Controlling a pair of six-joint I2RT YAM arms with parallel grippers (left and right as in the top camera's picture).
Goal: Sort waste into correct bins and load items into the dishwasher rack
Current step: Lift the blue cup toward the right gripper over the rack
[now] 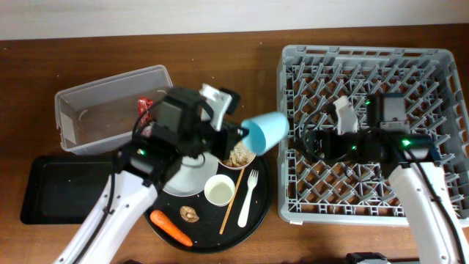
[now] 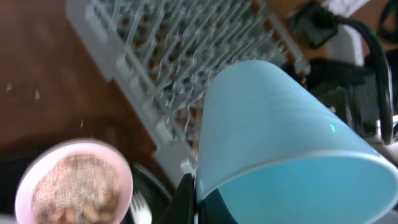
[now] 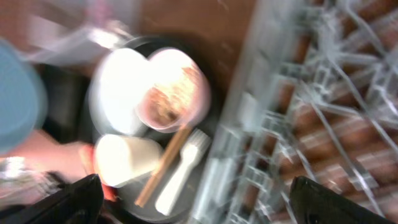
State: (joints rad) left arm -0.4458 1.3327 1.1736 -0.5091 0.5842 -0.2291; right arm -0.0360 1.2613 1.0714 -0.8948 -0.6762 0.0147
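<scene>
I need to load the light-blue cup (image 1: 265,131) rim-first into the rack, so my right gripper should next grab it around its closed base end, opposite the held rim.
My left gripper (image 1: 247,136) is shut on the rim of the light-blue cup (image 1: 265,131) and holds it tilted in the air between the round black tray and the grey dishwasher rack (image 1: 374,62). The cup fills the left wrist view (image 2: 280,137), pinched at my fingers (image 2: 196,200). My right gripper (image 1: 311,143) hangs open and empty over the rack's left part (image 3: 196,196). On the round tray lie a white plate (image 1: 183,182), a pink bowl (image 1: 239,156) of beige scraps, a white cup (image 1: 220,191), a fork (image 1: 248,198), a wooden stick (image 1: 231,202), a carrot (image 1: 171,227) and a brown lump (image 1: 190,213).
A clear tub (image 1: 88,99) at the back left holds a red wrapper (image 1: 144,105). A shallow black tray (image 1: 58,191) lies in front of it. The round black tray (image 1: 260,213) sits close against the rack's left wall. The right wrist view is motion-blurred.
</scene>
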